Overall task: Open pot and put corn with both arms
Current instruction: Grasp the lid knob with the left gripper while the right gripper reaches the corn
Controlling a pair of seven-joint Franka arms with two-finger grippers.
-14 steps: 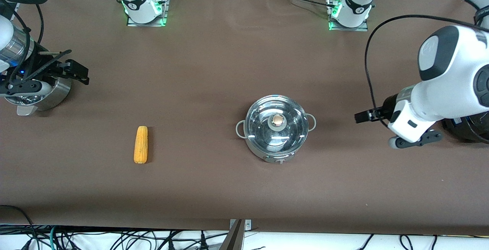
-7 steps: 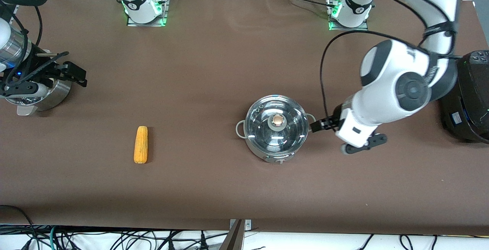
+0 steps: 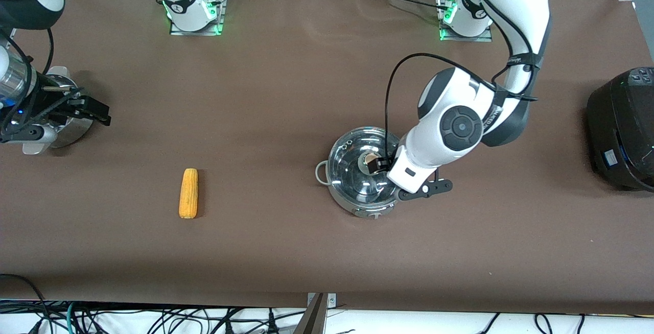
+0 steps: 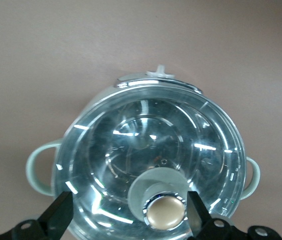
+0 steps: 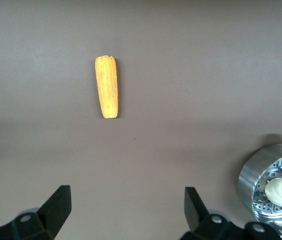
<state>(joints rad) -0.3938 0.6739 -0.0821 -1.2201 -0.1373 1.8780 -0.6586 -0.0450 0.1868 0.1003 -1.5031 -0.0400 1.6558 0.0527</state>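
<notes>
My left gripper needs to move about 4 cm down and about 4 cm across toward the knob before it closes on it, because the round knob (image 4: 165, 212) is still beyond my fingers, above the glass lid (image 4: 126, 140).
The steel pot (image 3: 364, 207) stands mid-table with its glass lid (image 3: 350, 163) on. My left gripper (image 3: 379, 162) hovers over the lid, open, at the round knob (image 3: 368, 159). In the left wrist view the knob (image 4: 166, 214) lies beyond the open fingers, off toward one finger's side; the left gripper (image 4: 128, 216) holds nothing. The yellow-orange corn (image 3: 188, 193) lies on the cloth toward the right arm's end. My right gripper (image 3: 99, 112) is open and empty beside the steamer pot. The right wrist view shows the corn (image 5: 107, 93) away from the right gripper (image 5: 126, 205).
A perforated steel steamer pot (image 3: 71, 127) with a white bun (image 5: 281, 190) stands at the right arm's end. A big black cooker (image 3: 621, 129) stands at the left arm's end. Brown cloth covers the table (image 3: 286, 94).
My left arm has swung in from the left arm's end of the table to over the pot lid. My right gripper has shifted slightly by the steamer pot.
</notes>
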